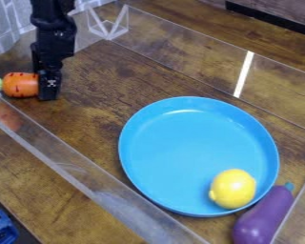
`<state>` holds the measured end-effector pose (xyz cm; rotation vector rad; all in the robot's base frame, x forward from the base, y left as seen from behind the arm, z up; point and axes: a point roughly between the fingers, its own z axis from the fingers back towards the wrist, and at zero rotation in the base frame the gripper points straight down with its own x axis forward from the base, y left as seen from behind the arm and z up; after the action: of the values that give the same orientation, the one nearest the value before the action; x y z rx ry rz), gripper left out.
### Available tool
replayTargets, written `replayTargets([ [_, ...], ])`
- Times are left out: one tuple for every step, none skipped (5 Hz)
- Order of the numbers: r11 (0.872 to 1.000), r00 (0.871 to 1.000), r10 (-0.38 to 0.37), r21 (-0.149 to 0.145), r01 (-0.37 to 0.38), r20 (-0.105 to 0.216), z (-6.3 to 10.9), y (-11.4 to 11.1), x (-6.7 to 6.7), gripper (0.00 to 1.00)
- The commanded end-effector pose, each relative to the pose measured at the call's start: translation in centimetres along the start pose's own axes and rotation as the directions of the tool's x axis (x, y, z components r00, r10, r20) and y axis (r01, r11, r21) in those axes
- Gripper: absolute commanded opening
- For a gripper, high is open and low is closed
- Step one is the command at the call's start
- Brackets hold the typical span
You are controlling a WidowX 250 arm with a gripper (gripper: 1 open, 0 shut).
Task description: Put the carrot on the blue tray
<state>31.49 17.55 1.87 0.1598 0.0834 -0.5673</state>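
Note:
My gripper should close on the carrot now, because its fingers reach down beside the carrot's end (30, 85) away from the leafy top. Closing now would hold the carrot if they closed.
The carrot (20, 86), orange with a green leafy top pointing left, lies on the wooden table at the far left. My black gripper (41, 86) points straight down at the carrot's end away from the leafy top, low over the table. Its near finger (49, 86) stands just right of the carrot; the other finger is hard to make out behind it. The jaws look open, and the carrot rests on the table. The blue tray (168, 143), a large round plate, sits well to the right, toward the front.
A yellow lemon (233, 188) lies on the tray's front right part. A purple eggplant (265, 219) lies just off the tray's rim at the lower right. Clear plastic walls (66, 167) run along the table's front and left.

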Motion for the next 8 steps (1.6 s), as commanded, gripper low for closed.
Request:
replayTargets([
  [1.000, 1.000, 0.023, -0.008, -0.023, -0.001, -0.3, 0.7, -0.7, 1.00],
  [0.999, 1.000, 0.029, -0.019, -0.029, -0.001, -0.3, 1.0, -0.7, 1.00],
  [0.999, 0.999, 0.032, -0.027, -0.032, 0.000, -0.2, 1.1, -0.6, 0.00],
  [0.999, 1.000, 0.031, -0.023, -0.031, -0.003, 0.3, 0.8, -0.3, 0.00],
  [1.000, 1.000, 0.027, -0.014, -0.027, -0.007, 1.0, 0.5, 0.0, 0.00],
  [1.000, 1.000, 0.023, -0.006, -0.023, -0.010, 1.8, 0.1, 0.3, 0.00],
  [1.000, 1.000, 0.020, 0.003, -0.020, -0.014, 2.5, -0.2, 0.6, 0.00],
  [1.000, 1.000, 0.016, 0.011, -0.016, -0.016, 3.3, -0.6, 0.9, 0.00],
])
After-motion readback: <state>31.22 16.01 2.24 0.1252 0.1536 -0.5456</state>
